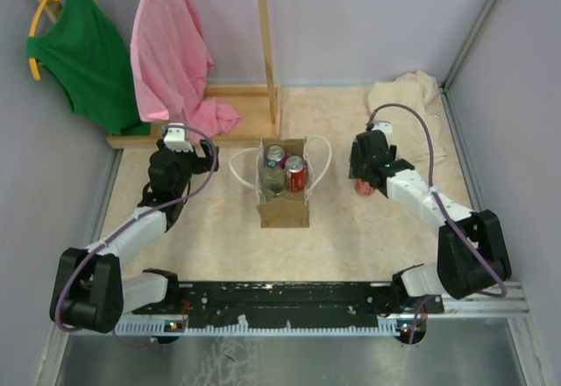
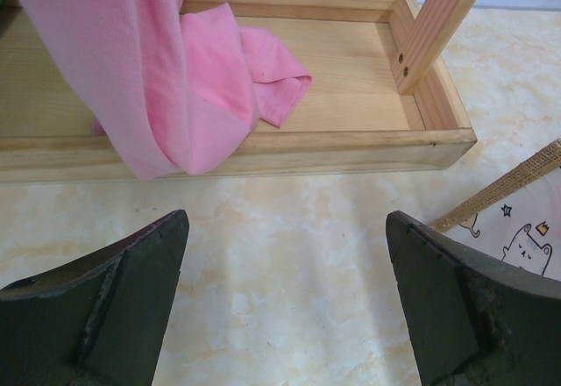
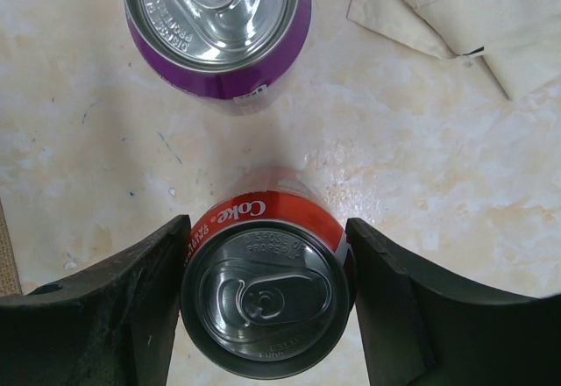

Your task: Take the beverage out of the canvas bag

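The Coke can [image 1: 364, 187] is upright just above the flat table and would land standing, so my right gripper should open now.
The tan canvas bag [image 1: 282, 209] stands mid-table with its white rope handles spread, and its corner [image 2: 517, 224] shows in the left wrist view. Inside it are two cans and a bottle: a silver-topped purple can [image 1: 275, 153], a red can [image 1: 273, 178] and a greenish bottle [image 1: 296, 174]. To the right of the bag, my right gripper [image 3: 267, 259] is shut on an upright red Coke can [image 3: 263, 303], one finger pressed against each side. This can [image 1: 364, 187] is outside the bag. My left gripper [image 2: 285, 272] hangs open over bare table to the left of the bag, holding nothing.
A purple can [image 3: 215, 26] stands on the table just beyond the Coke can. A pale beige cloth [image 1: 412, 96] lies at the back right. At the back left a wooden tray base [image 2: 351, 145] holds a post and a draped pink shirt [image 1: 171, 53]; a green shirt [image 1: 83, 48] hangs beside it.
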Available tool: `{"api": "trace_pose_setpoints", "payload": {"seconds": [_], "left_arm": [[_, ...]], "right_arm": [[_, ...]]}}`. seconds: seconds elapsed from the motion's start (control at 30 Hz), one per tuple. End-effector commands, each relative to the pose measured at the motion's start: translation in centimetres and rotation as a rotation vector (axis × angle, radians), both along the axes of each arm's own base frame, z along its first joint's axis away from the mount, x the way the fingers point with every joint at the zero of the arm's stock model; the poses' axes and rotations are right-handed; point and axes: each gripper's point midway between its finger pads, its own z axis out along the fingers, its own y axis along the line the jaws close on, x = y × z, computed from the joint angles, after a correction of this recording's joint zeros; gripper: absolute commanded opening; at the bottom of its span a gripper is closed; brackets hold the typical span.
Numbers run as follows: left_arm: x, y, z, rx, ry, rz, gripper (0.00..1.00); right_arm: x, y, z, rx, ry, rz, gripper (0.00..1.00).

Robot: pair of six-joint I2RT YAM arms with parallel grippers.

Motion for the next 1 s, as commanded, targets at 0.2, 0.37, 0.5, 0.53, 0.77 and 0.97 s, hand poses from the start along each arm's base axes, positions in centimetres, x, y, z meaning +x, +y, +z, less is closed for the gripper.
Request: {"api": "trace_pose_setpoints", "payload": {"seconds": [0.2,0.37,0.5,0.53,0.77,0.97], "left_arm": [[0.5,-0.5,0.8,-0.002,-0.022,-0.019,1.00],[0.5,-0.5,0.7,-0.001,-0.018,-0.019,1.00],[0.5,-0.5,0.8,-0.001,-0.021,-0.019,1.00],[0.5,-0.5,0.8,-0.003,-0.022,-0.020,1.00],[0.4,-0.7,0.8,-0.010,-0.018,-0.027,1.00],[0.3,-0.4,1.1,-0.005,-0.028,-0.012,1.00]], "right_arm": [[2.4,0.7,1.8,0.051,-0.098,-0.048,0.12],[1.6,0.3,1.5,0.053,-0.068,-0.074,0.22],[0.9,0.3,1.3,0.060,-0.049,-0.077,0.64],[0.7,0.2,1.2,0.060,-0.043,-0.078,0.82],[0.7,-0.4,2.0,0.033,-0.062,-0.088,0.99],[1.7,-1.1,11.1,0.013,-0.270,-0.083,0.99]]}}
